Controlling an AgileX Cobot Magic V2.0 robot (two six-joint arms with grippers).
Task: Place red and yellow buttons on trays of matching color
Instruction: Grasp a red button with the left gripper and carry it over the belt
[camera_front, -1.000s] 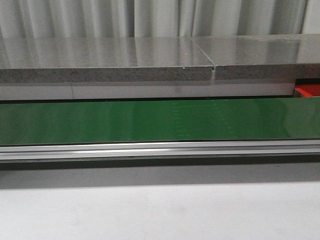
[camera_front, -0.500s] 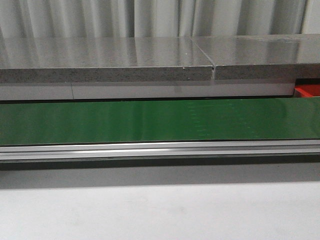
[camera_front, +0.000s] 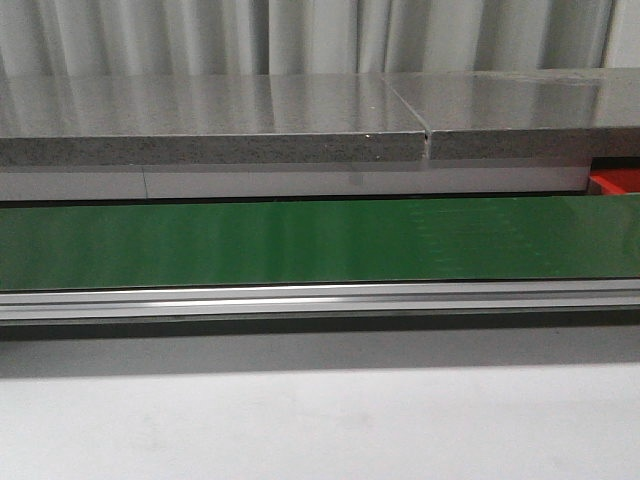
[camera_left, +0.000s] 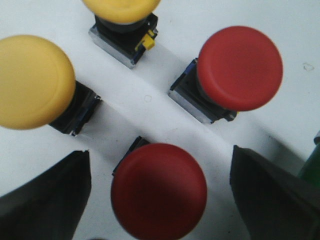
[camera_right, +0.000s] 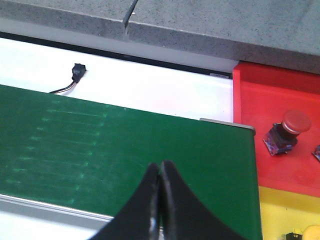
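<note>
I need to close my left gripper on the button now, because its fingertips are on both sides of the red button (camera_left: 159, 192).
In the left wrist view my left gripper (camera_left: 159, 165) is open, its two dark fingers standing apart on either side of a red button (camera_left: 159, 190) that rests on a white surface. A second red button (camera_left: 240, 67) and two yellow buttons (camera_left: 32, 82) (camera_left: 121, 10) stand just beyond it. My right gripper (camera_right: 160, 172) is shut with nothing in it, hanging over the green belt (camera_right: 100, 150). Beside the belt's end lies the red tray (camera_right: 255, 90) with a red button (camera_right: 287, 127) on it, and the yellow tray (camera_right: 280, 210) with a yellow button (camera_right: 311, 233) at the frame's corner.
The front view shows the green belt (camera_front: 300, 240) running across, a grey stone ledge (camera_front: 210, 125) behind it, a metal rail (camera_front: 320, 295) in front, and a corner of the red tray (camera_front: 615, 180) at the right. A small black connector with a wire (camera_right: 76, 72) lies behind the belt.
A faint pale pattern on the green belt has drifted to the right across the front view. Nothing else has moved there.
</note>
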